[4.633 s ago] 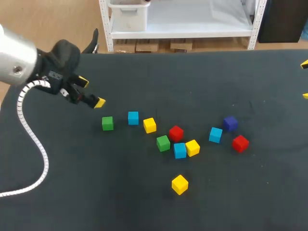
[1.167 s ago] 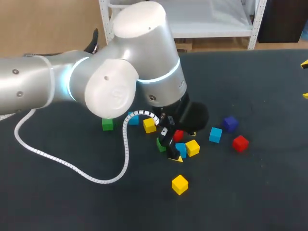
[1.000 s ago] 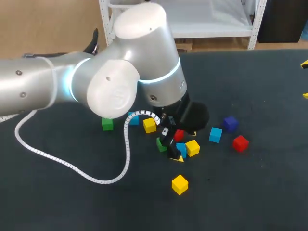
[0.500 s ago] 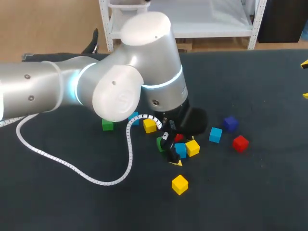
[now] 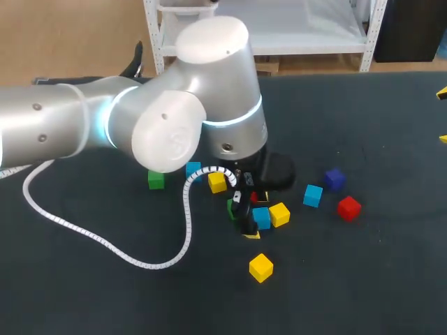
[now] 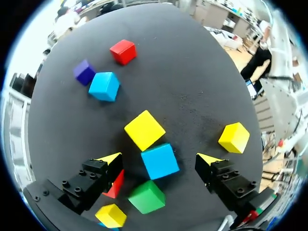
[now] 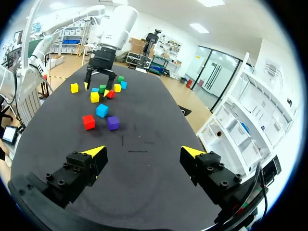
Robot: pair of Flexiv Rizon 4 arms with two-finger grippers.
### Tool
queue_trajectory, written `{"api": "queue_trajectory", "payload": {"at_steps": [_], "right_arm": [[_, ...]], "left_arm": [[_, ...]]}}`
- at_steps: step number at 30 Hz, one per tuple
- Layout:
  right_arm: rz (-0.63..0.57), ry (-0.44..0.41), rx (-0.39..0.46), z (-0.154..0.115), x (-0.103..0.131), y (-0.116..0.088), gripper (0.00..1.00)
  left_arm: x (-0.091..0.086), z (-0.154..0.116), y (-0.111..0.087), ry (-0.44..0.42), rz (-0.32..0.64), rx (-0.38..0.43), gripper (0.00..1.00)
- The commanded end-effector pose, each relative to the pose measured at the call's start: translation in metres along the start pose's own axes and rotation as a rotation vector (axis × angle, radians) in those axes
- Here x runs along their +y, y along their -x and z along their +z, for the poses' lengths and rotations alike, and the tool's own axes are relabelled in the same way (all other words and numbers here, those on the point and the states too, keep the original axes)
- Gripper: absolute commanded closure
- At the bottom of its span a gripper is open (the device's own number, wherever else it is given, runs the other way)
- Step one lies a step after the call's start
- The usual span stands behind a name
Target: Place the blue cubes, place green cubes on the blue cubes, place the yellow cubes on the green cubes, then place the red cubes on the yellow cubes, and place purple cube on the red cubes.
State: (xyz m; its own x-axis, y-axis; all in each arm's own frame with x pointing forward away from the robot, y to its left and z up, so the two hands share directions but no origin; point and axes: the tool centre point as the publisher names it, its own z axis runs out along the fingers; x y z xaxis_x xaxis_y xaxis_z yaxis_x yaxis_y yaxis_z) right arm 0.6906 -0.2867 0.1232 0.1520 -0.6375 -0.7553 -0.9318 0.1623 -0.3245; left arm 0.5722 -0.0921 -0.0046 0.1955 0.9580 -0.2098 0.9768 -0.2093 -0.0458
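The left gripper will grab the blue cube by its opposite sides, so the blue cube's top side [image 6: 160,160] stays free and can carry a green cube.
My left gripper [image 6: 159,158] stands open low over the middle cluster, and a blue cube [image 6: 160,160] lies between its fingers with a gap on each side. Ahead of that cube lies a yellow cube [image 6: 144,130], and behind it a green cube [image 6: 147,196]. A red cube [image 6: 115,183] rests against one finger. In the head view the left gripper [image 5: 248,218] is at the blue cube [image 5: 262,218], beside the yellow cube [image 5: 279,214]. Further right lie another blue cube [image 5: 312,195], the purple cube [image 5: 334,179] and a red cube [image 5: 348,207]. My right gripper [image 7: 144,151] is open and holds nothing.
A lone yellow cube [image 5: 260,267] lies nearer the front. A green cube [image 5: 156,180], a blue cube [image 5: 193,169] and a yellow cube [image 5: 216,183] sit left of the cluster, partly under my left arm. Its white cable [image 5: 105,244] loops over the table. The right gripper's tips [image 5: 443,116] show at the right edge.
My left gripper has moved far to the right and down around the blue cube. No cube has moved, and the right arm is still.
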Motion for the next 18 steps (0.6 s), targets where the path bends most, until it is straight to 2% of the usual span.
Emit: {"api": "queue_trajectory", "payload": {"at_steps": [1, 10, 18], "right_arm": [[-0.001, -0.003, 0.000, -0.0004, 0.0011, 0.0003, 0.00], [-0.001, -0.003, 0.000, -0.0004, 0.0011, 0.0003, 0.00], [-0.001, -0.003, 0.000, -0.0004, 0.0011, 0.0003, 0.00]], "left_arm": [[-0.0061, -0.0007, -0.0013, 0.003, -0.040, 0.004, 0.00], [-0.0137, -0.0043, 0.0024, -0.002, -0.122, 0.022, 0.00], [-0.0102, -0.0033, -0.0010, 0.001, -0.191, 0.044, 0.00]]}}
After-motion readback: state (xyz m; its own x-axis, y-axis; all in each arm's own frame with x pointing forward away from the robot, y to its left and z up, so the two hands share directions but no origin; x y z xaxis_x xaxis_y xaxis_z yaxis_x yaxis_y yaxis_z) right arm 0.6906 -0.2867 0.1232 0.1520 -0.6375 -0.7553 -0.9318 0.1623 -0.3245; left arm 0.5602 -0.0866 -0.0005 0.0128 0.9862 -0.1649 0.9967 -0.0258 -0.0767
